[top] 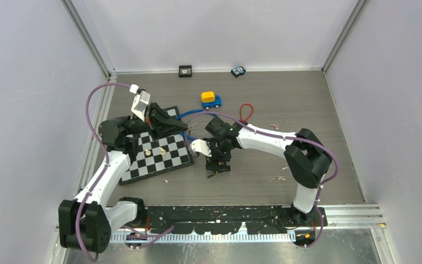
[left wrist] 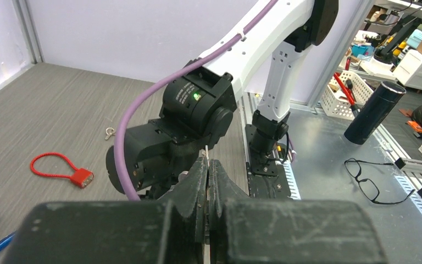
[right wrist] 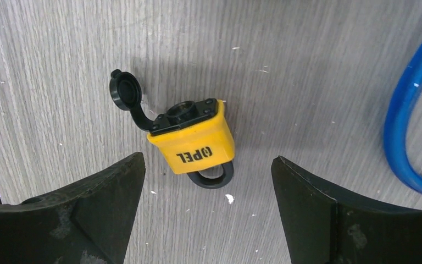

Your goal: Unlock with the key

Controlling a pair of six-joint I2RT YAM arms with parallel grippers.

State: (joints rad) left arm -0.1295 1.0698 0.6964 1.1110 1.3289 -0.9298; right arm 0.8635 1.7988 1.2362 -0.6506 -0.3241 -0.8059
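Observation:
My right gripper isn't ready to close on the padlock yet and should move about 3 cm down and about 1 cm back toward my base first, because the padlock has most of its yellow body beyond the fingers.
A yellow padlock lies on the grey table, its black dust cap flipped open and the keyhole end facing up towards the camera. My right gripper hangs open right above it, one finger on each side, not touching. In the top view the right gripper hides the padlock. My left gripper is shut on a thin metal key, whose tip just shows between the fingertips. It points at the right arm's wrist. In the top view the left gripper is above the chessboard's far corner.
A chessboard with a few pieces lies under the left arm. A blue cable loop lies behind the padlock. A red cable lock, a yellow-blue toy car and loose keys lie around.

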